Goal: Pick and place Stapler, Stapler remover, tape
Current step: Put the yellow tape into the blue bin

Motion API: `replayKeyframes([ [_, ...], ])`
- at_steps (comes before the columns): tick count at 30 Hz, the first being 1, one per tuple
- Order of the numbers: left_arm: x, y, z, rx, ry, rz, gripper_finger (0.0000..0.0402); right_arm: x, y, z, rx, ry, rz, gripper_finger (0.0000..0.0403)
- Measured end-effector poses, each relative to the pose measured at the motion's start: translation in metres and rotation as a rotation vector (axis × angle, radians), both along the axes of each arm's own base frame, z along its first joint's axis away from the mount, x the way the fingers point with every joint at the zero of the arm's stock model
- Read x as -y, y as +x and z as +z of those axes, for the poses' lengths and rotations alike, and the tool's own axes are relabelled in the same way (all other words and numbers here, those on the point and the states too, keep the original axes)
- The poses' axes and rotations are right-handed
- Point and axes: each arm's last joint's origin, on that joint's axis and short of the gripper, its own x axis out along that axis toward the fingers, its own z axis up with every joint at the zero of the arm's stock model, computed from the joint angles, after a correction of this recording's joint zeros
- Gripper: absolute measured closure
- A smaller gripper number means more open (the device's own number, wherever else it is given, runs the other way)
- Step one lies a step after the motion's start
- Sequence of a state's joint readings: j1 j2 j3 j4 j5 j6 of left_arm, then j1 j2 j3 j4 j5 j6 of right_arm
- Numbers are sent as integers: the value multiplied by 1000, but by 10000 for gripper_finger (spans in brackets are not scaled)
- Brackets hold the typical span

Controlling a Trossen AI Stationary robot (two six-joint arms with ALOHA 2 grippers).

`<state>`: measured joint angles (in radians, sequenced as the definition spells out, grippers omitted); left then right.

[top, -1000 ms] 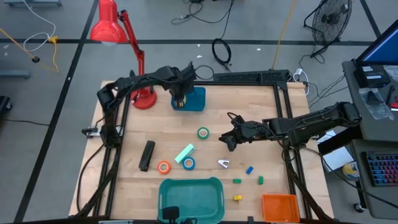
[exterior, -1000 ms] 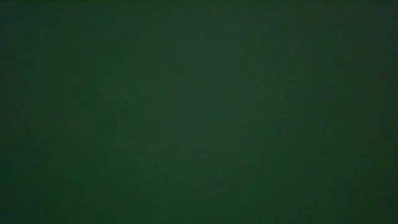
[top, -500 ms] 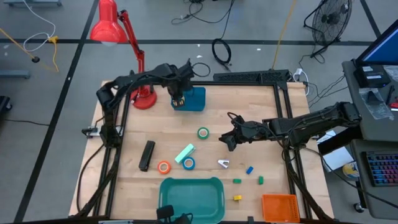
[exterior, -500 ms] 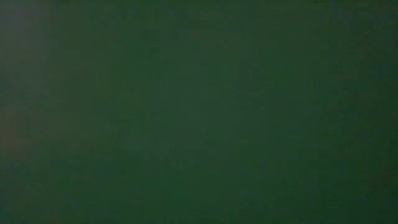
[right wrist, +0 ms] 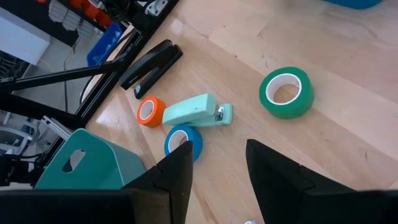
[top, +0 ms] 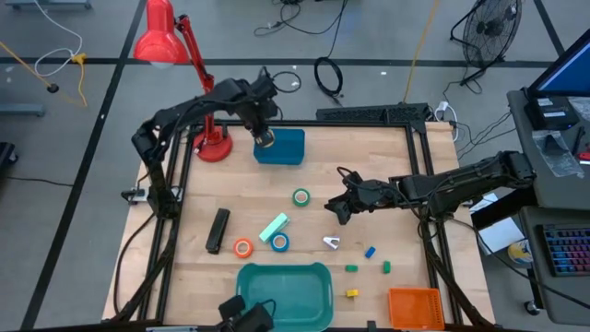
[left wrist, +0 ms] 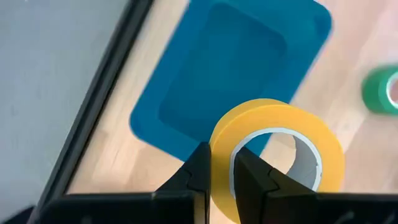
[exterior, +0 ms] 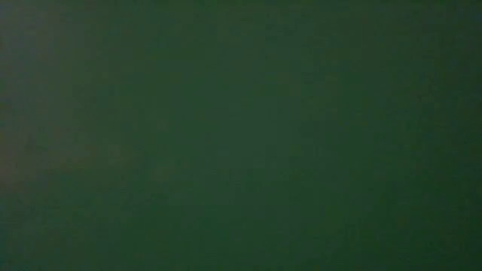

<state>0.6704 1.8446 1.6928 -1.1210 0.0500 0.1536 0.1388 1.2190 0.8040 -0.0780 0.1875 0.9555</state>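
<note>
My left gripper is holding the yellow tape roll above the blue tray (top: 284, 148) (left wrist: 224, 68), partly outside the tray's rim, so it should keep holding the tape roll and first lower it about 8 cm and move it about 6 cm across, toward the middle of the tray, before letting go.
My left gripper (top: 264, 136) hangs over the left end of the blue tray (top: 284, 148) at the table's far side, shut on a yellow tape roll (left wrist: 277, 146). My right gripper (right wrist: 217, 174) hovers open and holds nothing over the table's right middle. On the wood lie the black stapler (top: 218, 230), a mint-green stapler (top: 274, 227), the green (top: 301, 196), orange (top: 242, 247) and blue (top: 278, 242) tape rolls, and a small silver staple remover (top: 331, 243). The low view is dark. My left gripper pinches the yellow roll's ring wall (left wrist: 221, 163), with one finger inside the open centre and one outside. The fingers come from above, pointing steeply down. The roll hangs tilted at the fingers, lifted clear above the blue tray.
A teal tray (top: 283, 293) stands at the near edge, an orange tray (top: 413, 306) at the near right corner. Small coloured cubes (top: 370, 251) lie near the right. A red lamp (top: 212, 146) stands at the far left. Bare wood lies between the blue tray and the green roll.
My left gripper has risen with the yellow roll and drifted toward the table's far edge, over the blue tray's left end, while its wrist rolled. My right gripper has kept still.
</note>
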Motion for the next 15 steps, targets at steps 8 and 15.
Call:
replayKeyframes([
  [8,-13,4,4,185,-72,240,364,5,1,0,-2,-16,-10,261],
  [15,-21,17,-5,146,-136,273,364,12,4,4,44,-20,-25,261],
])
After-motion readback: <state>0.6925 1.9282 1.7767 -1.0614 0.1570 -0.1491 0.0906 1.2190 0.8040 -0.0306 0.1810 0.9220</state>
